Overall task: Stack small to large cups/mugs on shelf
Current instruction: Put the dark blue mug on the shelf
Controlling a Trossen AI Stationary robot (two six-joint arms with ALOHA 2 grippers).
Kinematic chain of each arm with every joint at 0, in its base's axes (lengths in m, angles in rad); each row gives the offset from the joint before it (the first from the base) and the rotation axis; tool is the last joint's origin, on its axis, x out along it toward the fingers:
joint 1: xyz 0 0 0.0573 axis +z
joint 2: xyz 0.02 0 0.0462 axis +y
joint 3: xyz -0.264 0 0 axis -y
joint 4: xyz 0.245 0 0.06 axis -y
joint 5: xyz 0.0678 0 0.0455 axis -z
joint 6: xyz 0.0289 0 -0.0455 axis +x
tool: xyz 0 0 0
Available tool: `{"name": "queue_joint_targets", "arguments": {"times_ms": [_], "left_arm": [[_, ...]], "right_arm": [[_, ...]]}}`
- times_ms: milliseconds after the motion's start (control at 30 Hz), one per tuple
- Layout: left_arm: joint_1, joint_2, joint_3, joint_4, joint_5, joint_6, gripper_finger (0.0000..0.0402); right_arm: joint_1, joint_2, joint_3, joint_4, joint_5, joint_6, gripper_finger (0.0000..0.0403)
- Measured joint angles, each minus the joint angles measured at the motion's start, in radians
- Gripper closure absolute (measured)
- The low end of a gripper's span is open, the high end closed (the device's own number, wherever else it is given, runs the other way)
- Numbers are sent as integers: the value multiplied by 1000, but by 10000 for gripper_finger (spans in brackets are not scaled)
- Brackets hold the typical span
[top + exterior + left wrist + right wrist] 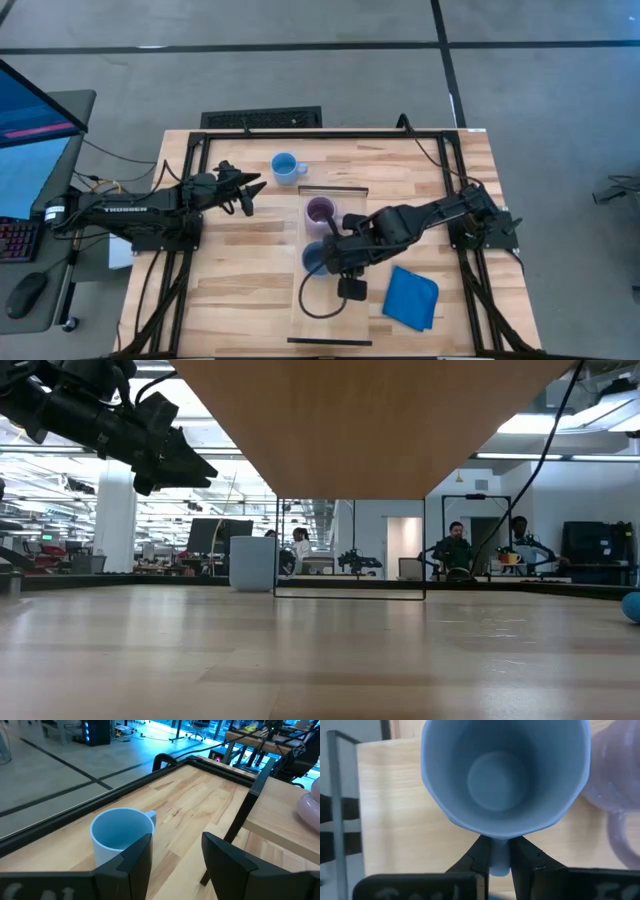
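The grey-blue mug's base (498, 781) sits level on the pale shelf (402, 820) beside the purple mug and the grey-blue mug would stay upright, so it is now time for my right gripper to open.
The shelf (330, 320) is a raised pale board in the middle of the table; its underside (370, 420) shows in the low view. The pale purple mug (320, 211) stands on the shelf's far part. The grey-blue mug (314, 258) is upright over the shelf beside it, and my right gripper (336, 256) is shut on it. The light blue mug (287, 167) stands on the tabletop at the far side, also in the low view (253, 563). My left gripper (247, 190) hovers open and empty just short of it, above the table (175, 855). My right gripper pinches the grey-blue mug's handle (499, 859) between its two fingers (479, 855). The fingers point steeply down from above, one on each side of the handle. The mug is upright, mouth up, over the shelf (395, 820); I cannot tell whether its base rests on the board.
A folded blue cloth (411, 297) lies on the table to the right of the shelf. A black cable loops over the shelf's near part (318, 305). The purple mug (615, 795) is close beside the held mug. A dark frame rims the table (165, 775).
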Motion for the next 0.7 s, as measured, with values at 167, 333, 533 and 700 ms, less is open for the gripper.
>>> {"name": "queue_joint_targets", "arguments": {"times_ms": [167,333,533,700], "left_arm": [[0,0,0,0,0,0,239],[0,0,0,0,0,0,239],[0,0,0,0,37,-1,239],[0,0,0,-1,64,-1,239]], "right_arm": [[0,0,0,0,-2,0,341],[0,0,0,-7,0,0,340],[0,0,0,-7,0,0,338],[0,0,0,-7,1,0,335]]}}
